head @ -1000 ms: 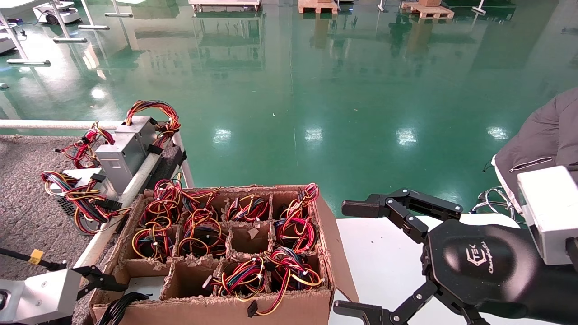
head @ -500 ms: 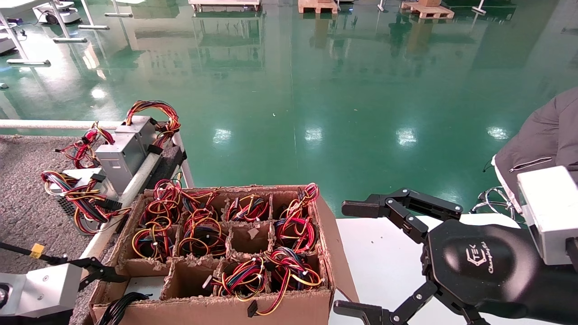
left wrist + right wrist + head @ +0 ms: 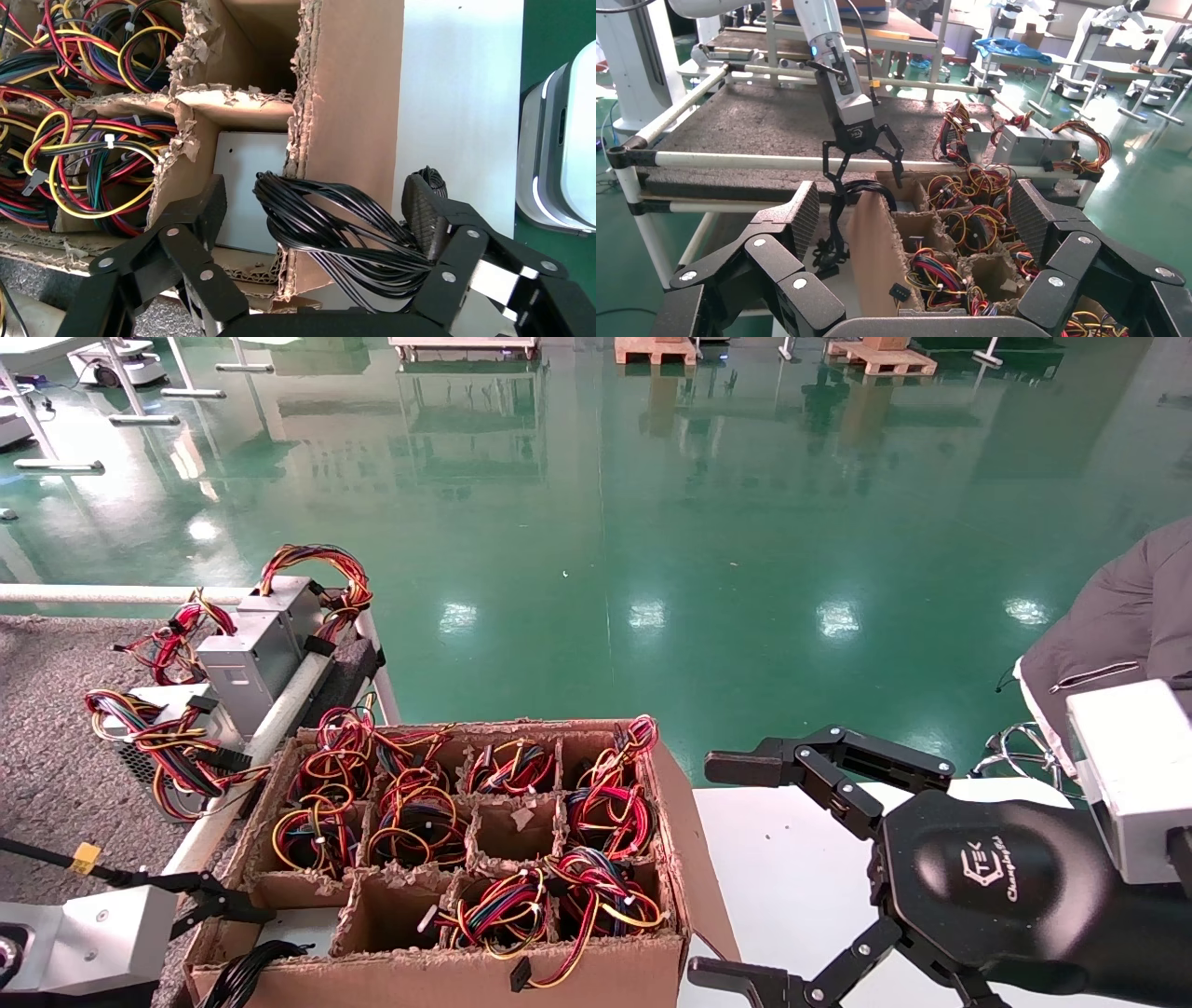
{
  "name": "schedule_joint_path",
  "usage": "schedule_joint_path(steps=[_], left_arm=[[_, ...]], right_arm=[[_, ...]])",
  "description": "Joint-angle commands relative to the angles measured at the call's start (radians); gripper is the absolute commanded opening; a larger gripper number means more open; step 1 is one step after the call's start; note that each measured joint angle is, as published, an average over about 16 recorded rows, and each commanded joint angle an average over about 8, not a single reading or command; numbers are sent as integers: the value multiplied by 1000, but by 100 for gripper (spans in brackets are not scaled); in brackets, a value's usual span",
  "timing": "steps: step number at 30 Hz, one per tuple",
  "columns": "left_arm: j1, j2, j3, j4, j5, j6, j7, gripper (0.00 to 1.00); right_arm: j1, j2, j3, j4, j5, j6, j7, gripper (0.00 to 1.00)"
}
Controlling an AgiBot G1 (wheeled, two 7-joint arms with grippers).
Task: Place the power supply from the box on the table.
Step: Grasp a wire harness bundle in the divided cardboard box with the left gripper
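Note:
My left gripper is to grab the power supply (image 3: 247, 188) next by its black cable bundle (image 3: 329, 221), to bring it to the carpet-like table.
The power supply (image 3: 247, 188) shows as a light grey metal face deep in the near-left corner cell of the cardboard box (image 3: 596, 980). Its black cable bundle (image 3: 330, 232) drapes over the box wall and hangs outside. My left gripper (image 3: 316, 210) is open above that corner, one finger over the cell and the other outside the wall, with the cable loop between them untouched. The same left gripper (image 3: 233, 905) shows at the bottom left of the head view. The right wrist view also shows the left gripper (image 3: 863, 158) hovering over the box (image 3: 877, 260). My right gripper (image 3: 717, 873) is open beside the box.
Most of the other box cells hold coils of red, yellow and orange wires (image 3: 605, 822). Grey units with coloured wires (image 3: 247, 654) sit on the dark carpet-like table (image 3: 56, 756) behind its white tube rail (image 3: 279, 705). The box stands on a white tabletop (image 3: 792, 877); a grey jacket (image 3: 1117, 626) lies at the far right.
My left gripper has drifted slightly, its fingers edging a little toward the box's near-left corner. The right arm has not moved.

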Motion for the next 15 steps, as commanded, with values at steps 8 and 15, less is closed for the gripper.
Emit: schedule_joint_path(steps=[8,15], left_arm=[[1,-4,-2,-6,-2,-1,6,0],[-6,-19,3,-10,17,-5,4,0]], right_arm=[[0,0,0,0,0,0,0,100],[0,0,0,0,0,0,0,100]])
